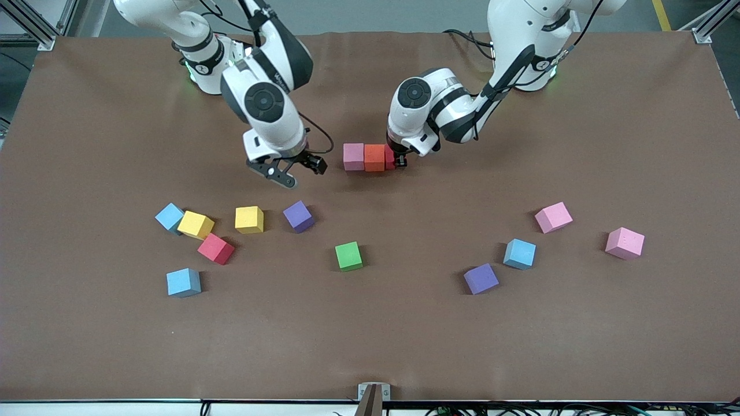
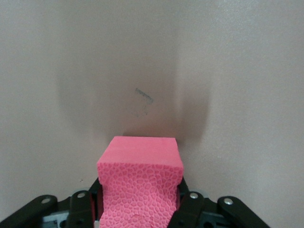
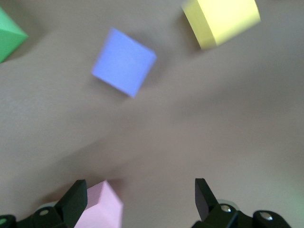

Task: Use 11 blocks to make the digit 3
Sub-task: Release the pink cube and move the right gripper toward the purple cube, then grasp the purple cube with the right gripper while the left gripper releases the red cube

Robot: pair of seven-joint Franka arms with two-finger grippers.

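Observation:
My left gripper should release: the red block's lower edge meets the table, level with the orange block, and it would rest there.
A short row of touching blocks lies mid-table: pink [image 1: 353, 156], orange [image 1: 374, 158], then red [image 1: 391, 157] at the left arm's end. My left gripper [image 1: 398, 160] is shut on that red block, low at the table; in the left wrist view the block [image 2: 140, 166] fills the space between the fingers [image 2: 190, 209]. My right gripper [image 1: 300, 172] is open and empty, in the air beside the row's pink end, above a purple block [image 1: 298, 216]. The right wrist view shows that purple block [image 3: 123, 61], a yellow one [image 3: 221, 21] and a pink corner [image 3: 102, 209] by one finger.
Loose blocks lie nearer the front camera. Toward the right arm's end: light blue [image 1: 169, 217], yellow [image 1: 195, 225], yellow [image 1: 249, 219], red [image 1: 215, 248], light blue [image 1: 183, 282]. Green [image 1: 348, 256] is central. Toward the left arm's end: purple [image 1: 481, 278], light blue [image 1: 519, 253], pink [image 1: 553, 217], pink [image 1: 624, 242].

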